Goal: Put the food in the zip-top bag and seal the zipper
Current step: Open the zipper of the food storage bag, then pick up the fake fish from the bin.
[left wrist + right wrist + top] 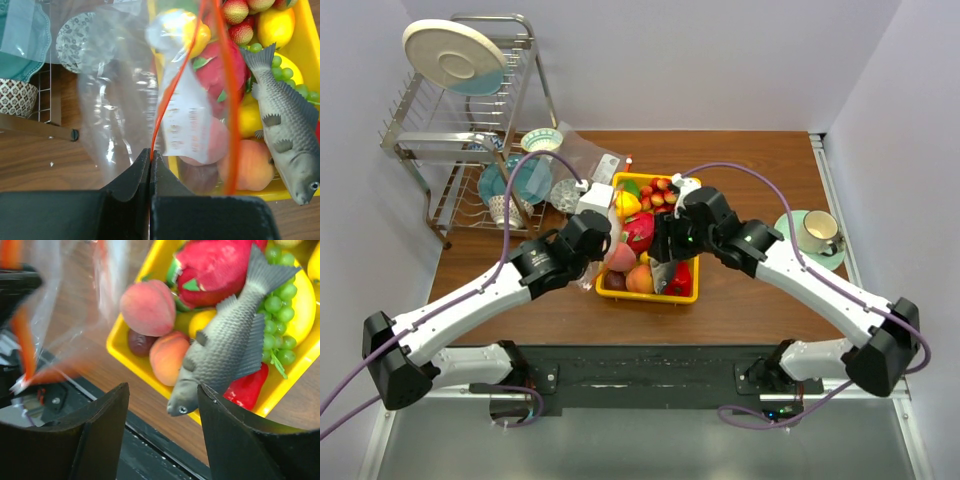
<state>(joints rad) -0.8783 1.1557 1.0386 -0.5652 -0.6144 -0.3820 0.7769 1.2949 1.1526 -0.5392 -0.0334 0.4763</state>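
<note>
My right gripper is going to grab the grey fish by its head next, so that the tail and body of the fish stay free to go into the zip-top bag first.
The food lies in a yellow tray: a grey fish, peaches, a dragon fruit, green grapes and a red pepper. My left gripper is shut on the orange-red zipper of the crinkled clear zip-top bag and holds it up at the tray's left edge. The bag's white label faces the left wrist camera. My right gripper is open and empty above the tray's near side, with the fish's head between its fingers in that view.
A wire dish rack with a cream plate and bowls stands at the back left. A flatter clear bag lies behind the tray. A cup on a green saucer sits at the right.
</note>
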